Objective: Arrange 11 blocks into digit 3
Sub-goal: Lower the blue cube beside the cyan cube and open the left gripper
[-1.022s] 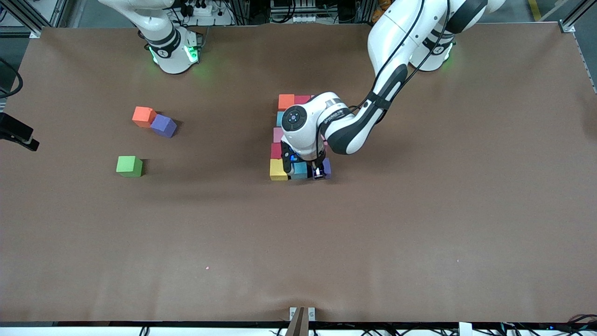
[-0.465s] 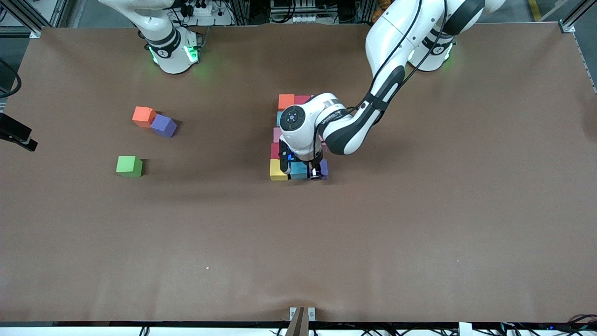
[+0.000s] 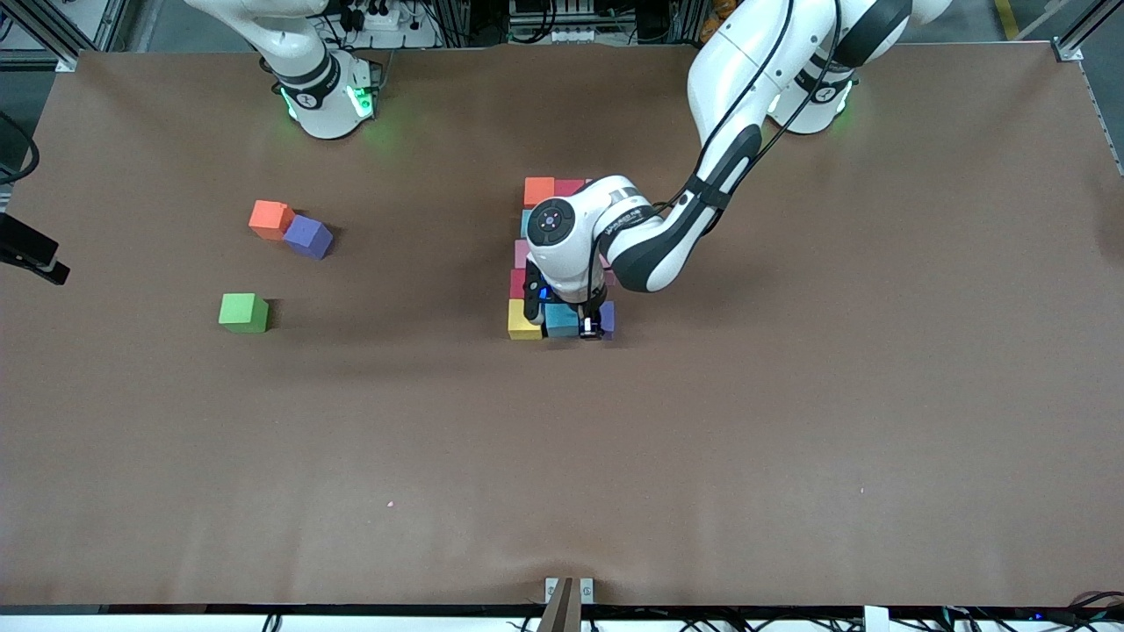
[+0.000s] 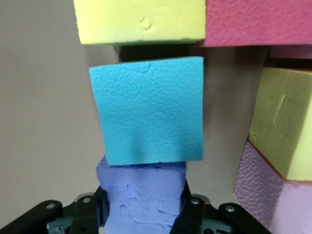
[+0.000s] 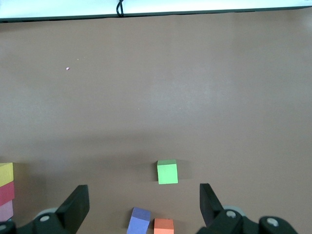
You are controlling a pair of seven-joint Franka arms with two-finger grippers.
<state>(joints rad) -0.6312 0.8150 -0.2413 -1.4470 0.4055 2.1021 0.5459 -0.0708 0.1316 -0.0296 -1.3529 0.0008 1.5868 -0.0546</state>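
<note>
The robot's left gripper is holding the purple block low against the blue block's side. It will open now, because the purple block would stand in the row.
My left gripper (image 3: 591,333) is shut on a purple block (image 3: 607,316), held low at the table against a blue block (image 3: 562,320). That blue block sits beside a yellow block (image 3: 524,321) in the row of the digit 3 (image 3: 522,254) nearest the front camera. The left wrist hides the figure's middle. In the left wrist view the purple block (image 4: 144,200) is squeezed between the fingers, with the blue block (image 4: 148,109) touching it. My right gripper (image 5: 142,192) hangs open and holds nothing, above a loose purple block (image 5: 139,220) and an orange block (image 5: 164,226).
A green cube (image 3: 243,312) lies toward the right arm's end of the table. The loose orange block (image 3: 270,219) and loose purple block (image 3: 307,236) touch each other, farther from the front camera than the green cube. The right arm waits.
My left gripper has slid the purple block a little toward the blue block, closing the gap. The right arm has moved slightly to the left.
</note>
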